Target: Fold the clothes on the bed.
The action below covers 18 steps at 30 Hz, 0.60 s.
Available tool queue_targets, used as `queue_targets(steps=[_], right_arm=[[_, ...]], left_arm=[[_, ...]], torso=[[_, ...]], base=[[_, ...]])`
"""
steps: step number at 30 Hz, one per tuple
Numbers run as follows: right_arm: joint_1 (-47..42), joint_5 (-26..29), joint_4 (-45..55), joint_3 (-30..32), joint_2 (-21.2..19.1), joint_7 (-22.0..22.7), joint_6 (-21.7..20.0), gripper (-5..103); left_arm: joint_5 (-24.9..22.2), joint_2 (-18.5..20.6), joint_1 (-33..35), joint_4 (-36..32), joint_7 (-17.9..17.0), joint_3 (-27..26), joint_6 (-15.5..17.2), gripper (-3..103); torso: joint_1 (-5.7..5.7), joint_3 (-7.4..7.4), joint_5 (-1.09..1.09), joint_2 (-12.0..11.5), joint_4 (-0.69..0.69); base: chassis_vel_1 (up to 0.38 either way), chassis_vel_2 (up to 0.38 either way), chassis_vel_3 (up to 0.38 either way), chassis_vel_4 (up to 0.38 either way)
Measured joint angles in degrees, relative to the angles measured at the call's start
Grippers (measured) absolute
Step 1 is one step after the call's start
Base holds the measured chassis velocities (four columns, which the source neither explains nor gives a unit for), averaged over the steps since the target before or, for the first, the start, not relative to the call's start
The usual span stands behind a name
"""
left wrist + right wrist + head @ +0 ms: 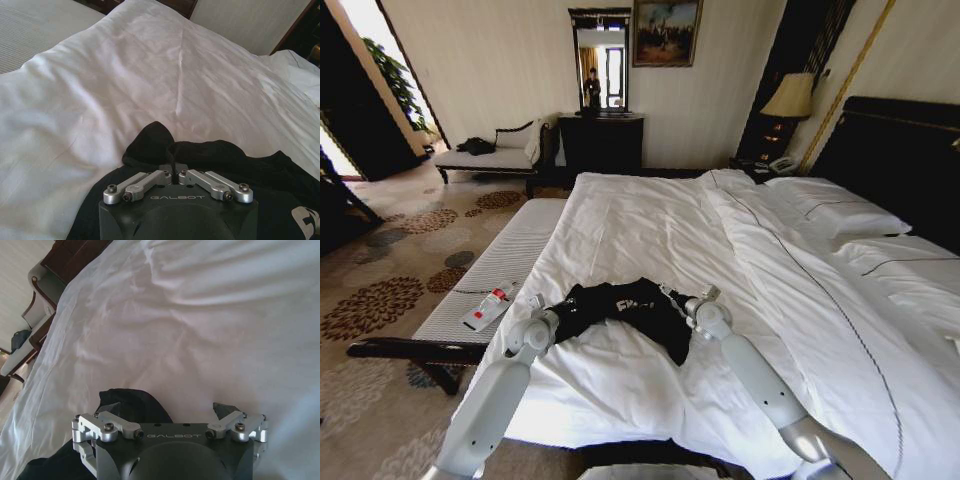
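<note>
My right gripper is to pick up the T-shirt by its shoulder next, so that the black T-shirt's white lettering (pixel 636 305) lies flat for folding.
The clothes, a black T-shirt (pixel 620 303) with white lettering, lie bunched on the white duvet near the foot of the bed (pixel 650 220). My left gripper (pixel 558 317) is at the shirt's left end. In the left wrist view its fingers (pixel 175 176) are shut on a raised fold of the black fabric (pixel 160 142). My right gripper (pixel 677 298) is at the shirt's right end, just above the duvet. In the right wrist view it (pixel 167 410) stands open, with the shirt's edge (pixel 130 402) under one finger and white bedding under the other.
A pale bench (pixel 510 265) with dark wooden arms runs along the bed's left side and carries a small red-labelled bottle (pixel 488 306). Pillows (pixel 840 212) and the dark headboard (pixel 905 160) are at the right. A dresser (pixel 600 142) and a chaise (pixel 490 155) stand by the far wall.
</note>
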Motion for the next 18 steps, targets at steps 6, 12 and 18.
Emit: queue_targets(steps=[6, 12, 18], right_arm=[[-1.0, 1.1, 0.2, 0.3, 0.7, 0.4, -0.5, 100], [-1.0, 1.4, -0.5, 0.2, 1.9, -1.1, -0.4, 74], [-0.8, 0.8, -0.5, 0.0, 1.9, -2.7, 0.6, 53]], left_arm=[[0.0, 0.0, 0.0, -0.2, -0.1, -0.1, 0.0, 1], [0.1, 0.0, 0.3, -0.3, -0.2, -0.3, 0.0, 1], [0.3, -0.1, 0.2, 0.0, -0.2, -0.4, 0.0, 1]], torso=[[0.0, 0.0, 0.0, 0.0, 0.0], [0.0, 0.0, 0.0, 0.0, 0.01], [0.0, 0.0, 0.0, 0.0, 0.01]], base=[[0.0, 0.0, 0.0, 0.0], [0.0, 0.0, 0.0, 0.0], [0.0, 0.0, 0.0, 0.0]])
